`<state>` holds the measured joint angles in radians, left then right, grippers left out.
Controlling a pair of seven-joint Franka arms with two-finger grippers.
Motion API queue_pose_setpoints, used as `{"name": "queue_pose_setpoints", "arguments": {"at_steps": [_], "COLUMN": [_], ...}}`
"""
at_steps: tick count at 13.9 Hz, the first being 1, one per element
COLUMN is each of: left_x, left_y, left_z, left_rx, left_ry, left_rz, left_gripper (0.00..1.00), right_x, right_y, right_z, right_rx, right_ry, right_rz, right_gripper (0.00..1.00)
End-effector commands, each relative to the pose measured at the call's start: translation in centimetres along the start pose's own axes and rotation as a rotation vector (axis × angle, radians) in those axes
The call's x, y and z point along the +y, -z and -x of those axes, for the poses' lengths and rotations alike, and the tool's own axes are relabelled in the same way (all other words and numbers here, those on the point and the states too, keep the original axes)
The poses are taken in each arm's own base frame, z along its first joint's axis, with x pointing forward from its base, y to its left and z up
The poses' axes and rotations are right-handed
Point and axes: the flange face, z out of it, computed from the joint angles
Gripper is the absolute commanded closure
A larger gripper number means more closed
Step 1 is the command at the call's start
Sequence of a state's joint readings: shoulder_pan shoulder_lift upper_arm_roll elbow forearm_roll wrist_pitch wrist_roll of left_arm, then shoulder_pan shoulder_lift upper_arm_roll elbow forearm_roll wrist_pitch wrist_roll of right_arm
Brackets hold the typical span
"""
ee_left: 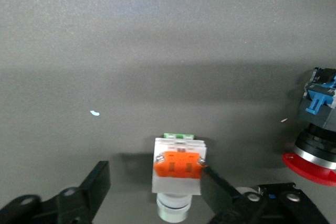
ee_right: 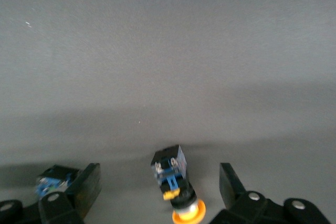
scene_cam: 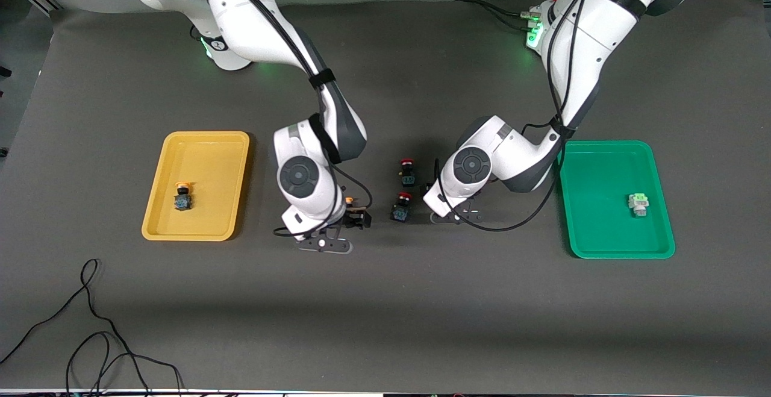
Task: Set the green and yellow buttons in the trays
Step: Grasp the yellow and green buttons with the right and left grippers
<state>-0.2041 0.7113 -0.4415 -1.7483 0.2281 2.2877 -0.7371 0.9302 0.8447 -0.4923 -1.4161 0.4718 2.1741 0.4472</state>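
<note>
My right gripper lowers first, then closes on the button, since its fingers are still above the button's dark body (scene_cam: pixel 351 205) (ee_right: pixel 171 173).
My left gripper (scene_cam: pixel 449 213) is down at the table's middle, open around a white-bodied button with an orange-red face (ee_left: pixel 178 169); one finger (ee_left: pixel 215 182) is right against it and the other stands apart. The arm hides this button in the front view. My right gripper (scene_cam: pixel 352 216) is open around an orange-yellow capped button with a dark body (ee_right: pixel 173 179), which lies on its side touching neither finger. The yellow tray (scene_cam: pixel 211 144) holds one orange-yellow capped button (scene_cam: pixel 182 197). The green tray (scene_cam: pixel 596 156) holds one white-bodied button (scene_cam: pixel 637 203).
Two red-capped dark switches (scene_cam: pixel 408 171) (scene_cam: pixel 402 206) lie on the mat between the two grippers. One shows in the left wrist view (ee_left: pixel 317 140), and a blue-bodied part shows beside a finger in the right wrist view (ee_right: pixel 52 178). Loose black cables (scene_cam: pixel 90 325) lie near the front camera's edge.
</note>
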Motion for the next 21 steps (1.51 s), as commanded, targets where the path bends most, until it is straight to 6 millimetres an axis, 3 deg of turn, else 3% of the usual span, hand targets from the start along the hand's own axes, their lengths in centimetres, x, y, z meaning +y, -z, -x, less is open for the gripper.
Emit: {"name": "queue_pose_setpoints", "arguments": {"at_steps": [1,4,7,9,14,18,21], "left_x": [-0.6,-1.4,-1.2,-1.1,-1.1,-0.4,-0.7], "left_y": [-0.3,0.6,1.3,2.4,4.1,3.1,1.6], "left_z": [-0.2,-1.0,-1.3,-1.8,-2.5,-2.0,-1.7], "left_rx": [0.012,0.019,0.025,0.011,-0.013,-0.023,-0.045], "left_ry": [0.014,0.034,0.049,0.056,0.074,0.083,0.136], "left_rz": [-0.025,-0.015,-0.003,-0.011,-0.02,-0.01,-0.022], "left_gripper": [0.17,0.16,0.18,0.17,0.18,0.18,0.18], "right_x": [-1.1,-1.0,-0.6,-0.3,1.3,2.8,6.6], "right_y": [-3.6,-5.3,-5.3,-5.1,-3.4,2.4,8.6], "right_z": [1.3,2.7,2.7,2.5,1.1,-0.5,-2.3], "right_rx": [0.033,0.051,0.046,0.041,0.021,-0.039,-0.088], "right_ry": [0.011,0.023,0.024,0.029,0.063,0.047,0.103], "right_rz": [0.018,0.026,0.027,0.028,0.028,0.012,0.023], "right_gripper": [0.0,0.03,0.5,0.7,0.72,0.73,0.73]}}
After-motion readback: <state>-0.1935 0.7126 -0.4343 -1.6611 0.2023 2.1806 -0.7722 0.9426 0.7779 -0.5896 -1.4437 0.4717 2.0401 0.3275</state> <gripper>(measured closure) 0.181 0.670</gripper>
